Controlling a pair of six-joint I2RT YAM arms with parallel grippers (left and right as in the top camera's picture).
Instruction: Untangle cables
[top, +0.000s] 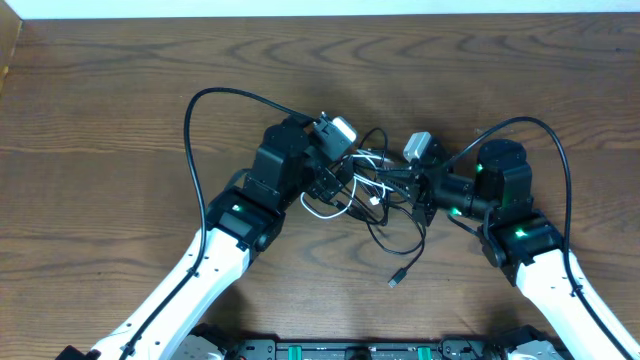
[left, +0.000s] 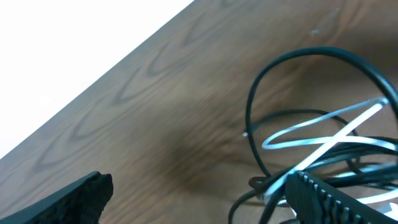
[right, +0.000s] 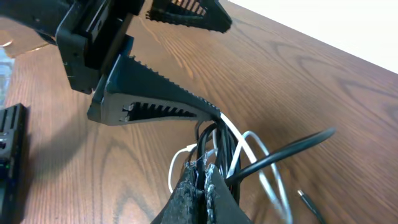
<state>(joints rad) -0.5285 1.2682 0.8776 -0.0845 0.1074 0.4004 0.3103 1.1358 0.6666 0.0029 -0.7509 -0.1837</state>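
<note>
The black and white cable pieces at the tangle's side opposite my right gripper need to be grabbed next by my left gripper. This leaves the cables' loops free to untangle.
A thin black cable (top: 385, 235) and a white cable (top: 322, 210) lie tangled in loops between my two arms at the table's middle. The black cable's plug end (top: 397, 280) trails toward the front. My left gripper (top: 340, 185) is open at the tangle's left side. In the left wrist view its fingers (left: 199, 180) are wide apart, with the black loop (left: 252, 106) and the white strands (left: 323, 121) by the right finger. My right gripper (top: 422, 200) is on the tangle's right side. In the right wrist view it (right: 202, 171) is shut on a black cable strand.
Thick black arm cables arch over each arm (top: 195, 130) (top: 560, 150). The left gripper's open toothed fingers (right: 155, 102) show just beyond my right fingers. The table's far edge (top: 320, 14) runs along the top. A black rail (top: 350, 350) lines the front.
</note>
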